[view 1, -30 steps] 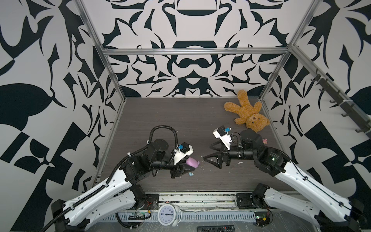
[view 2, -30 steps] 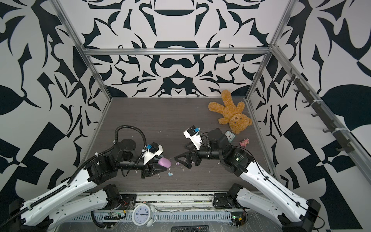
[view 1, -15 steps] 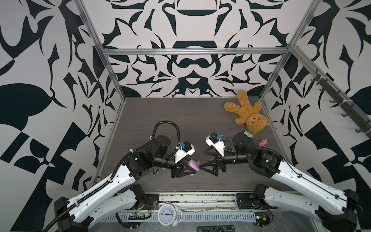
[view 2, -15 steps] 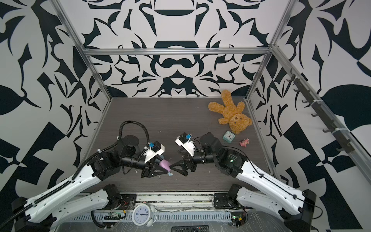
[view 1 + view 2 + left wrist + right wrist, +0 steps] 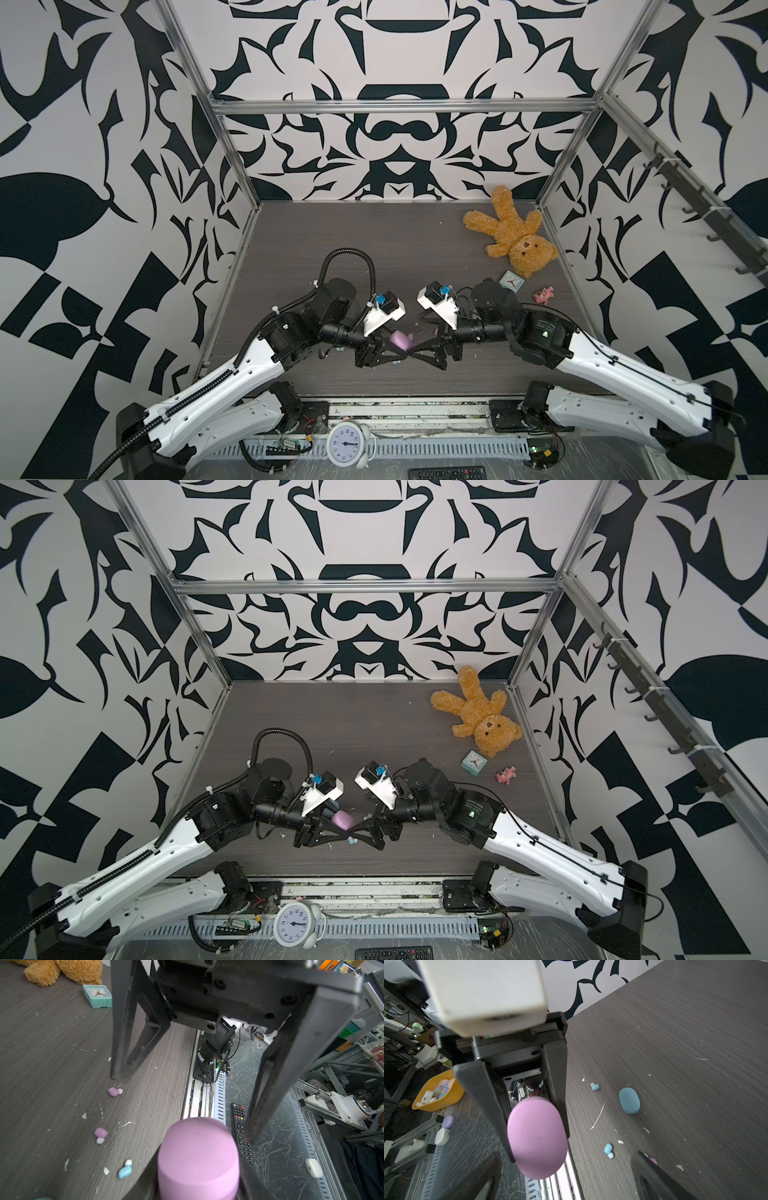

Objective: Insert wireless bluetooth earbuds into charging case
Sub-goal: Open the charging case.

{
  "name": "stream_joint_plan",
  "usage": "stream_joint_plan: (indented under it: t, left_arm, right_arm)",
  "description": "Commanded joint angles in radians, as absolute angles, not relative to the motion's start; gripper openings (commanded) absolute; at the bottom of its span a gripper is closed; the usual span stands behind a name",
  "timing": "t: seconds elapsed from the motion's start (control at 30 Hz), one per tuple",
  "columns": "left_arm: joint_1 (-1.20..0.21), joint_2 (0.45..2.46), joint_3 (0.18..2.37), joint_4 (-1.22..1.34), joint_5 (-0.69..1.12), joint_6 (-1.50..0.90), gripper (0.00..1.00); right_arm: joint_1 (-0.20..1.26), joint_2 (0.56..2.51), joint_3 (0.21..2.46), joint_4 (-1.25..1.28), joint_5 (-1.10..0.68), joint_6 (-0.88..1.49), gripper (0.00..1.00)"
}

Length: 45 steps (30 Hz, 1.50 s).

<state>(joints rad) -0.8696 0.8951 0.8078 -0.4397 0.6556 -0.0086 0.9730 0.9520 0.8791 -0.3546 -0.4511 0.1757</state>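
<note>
My right gripper grabs the pink charging case's exposed lid end next, which leaves the case's sockets open to insert the earbuds.
My left gripper is shut on a pink oval charging case, closed and held well above the table near the front edge; the case faces my right gripper. That gripper stands open, its fingers either side of the case's end without touching it. A closed blue case lies on the table. Loose earbuds lie nearby: two pink earbuds and two blue earbuds. One pink earbud is partly hidden behind a right finger.
A teddy bear, a mint clock and a small pink toy lie at the back right. White scraps dot the table. Past the front edge are a remote, a white alarm clock and a yellow bin.
My right arm has swung left and lower until its open fingers flank the pink case. My left gripper has shifted slightly to the right, toward my right gripper, with the case still in it.
</note>
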Motion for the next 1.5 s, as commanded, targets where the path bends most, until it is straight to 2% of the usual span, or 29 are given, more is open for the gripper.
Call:
stream_joint_plan:
  t: [0.0, 0.5, 0.73, 0.8, 0.9, 1.1, 1.47]
  left_arm:
    - [-0.860, 0.897, 0.845, -0.457, 0.691, -0.012, 0.00]
    - [-0.859, 0.888, 0.841, -0.465, 0.749, 0.002, 0.00]
    - [-0.859, 0.885, 0.828, -0.458, 0.765, 0.004, 0.00]
    - [-0.859, 0.888, 0.824, -0.453, 0.771, 0.004, 0.00]
    - [-0.860, 0.900, 0.825, -0.453, 0.778, 0.002, 0.00]
    - [-0.860, 0.908, 0.825, -0.452, 0.779, 0.000, 0.00]
    - [-0.861, 0.933, 0.824, -0.452, 0.761, -0.003, 0.00]
  right_arm:
    - [0.987, 0.953, 0.874, -0.364, -0.419, 0.149, 0.98]
    - [0.989, 0.960, 0.887, -0.382, -0.221, 0.136, 0.93]
    - [0.990, 0.947, 0.898, -0.355, -0.218, 0.146, 0.91]
    - [0.989, 0.949, 0.909, -0.354, -0.222, 0.146, 0.86]
    - [0.989, 0.970, 0.929, -0.357, -0.236, 0.145, 0.73]
    - [0.989, 1.010, 0.954, -0.354, -0.284, 0.151, 0.64]
    - [0.989, 1.028, 0.985, -0.370, -0.298, 0.153, 0.39]
